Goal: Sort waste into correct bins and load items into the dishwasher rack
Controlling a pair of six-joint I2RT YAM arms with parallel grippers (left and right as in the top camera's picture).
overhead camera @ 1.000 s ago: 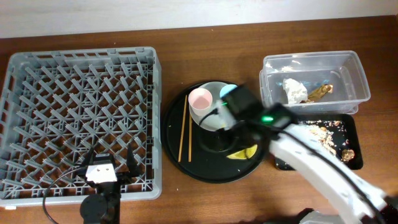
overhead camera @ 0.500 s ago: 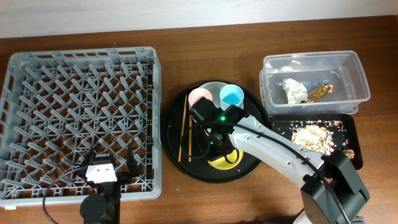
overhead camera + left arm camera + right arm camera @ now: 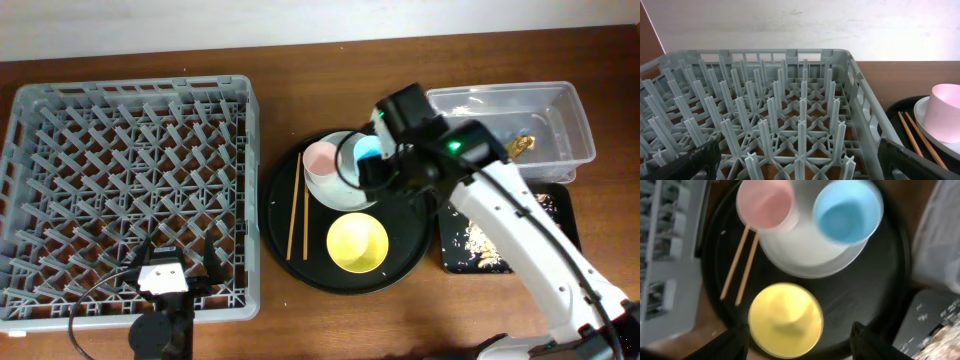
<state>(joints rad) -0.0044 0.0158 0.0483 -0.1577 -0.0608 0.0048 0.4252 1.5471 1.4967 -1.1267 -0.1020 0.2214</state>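
I need to grab the blue cup by its open rim (image 3: 367, 147) (image 3: 848, 212) with my right gripper next. The cup's base end will then stay free for handing to my left gripper.
The yellow bowl (image 3: 358, 243) sits upright on the round black tray (image 3: 290, 255), free of any grip. My right gripper (image 3: 385, 178) hovers above the tray near the cups, open; in the right wrist view the yellow bowl (image 3: 785, 320) lies below, between the spread right gripper (image 3: 802, 345). A pink cup (image 3: 321, 158) and a blue cup (image 3: 846, 211) stand on the pale plate (image 3: 335, 188). Two chopsticks (image 3: 296, 205) lie beside it. My left gripper (image 3: 800, 167) rests open over the near edge of the grey dishwasher rack (image 3: 130, 180).
The clear tub (image 3: 540, 110) at the back right holds a gold wrapper (image 3: 520, 147); my right arm covers its left part. In front of it the shallow black tray (image 3: 555, 205) holds food scraps (image 3: 485, 240). Bare wooden table lies along the back.
The right gripper has opened and let go of the yellow bowl, which now sits on the round tray. The right arm has swung back and to the right. The left arm has not moved.
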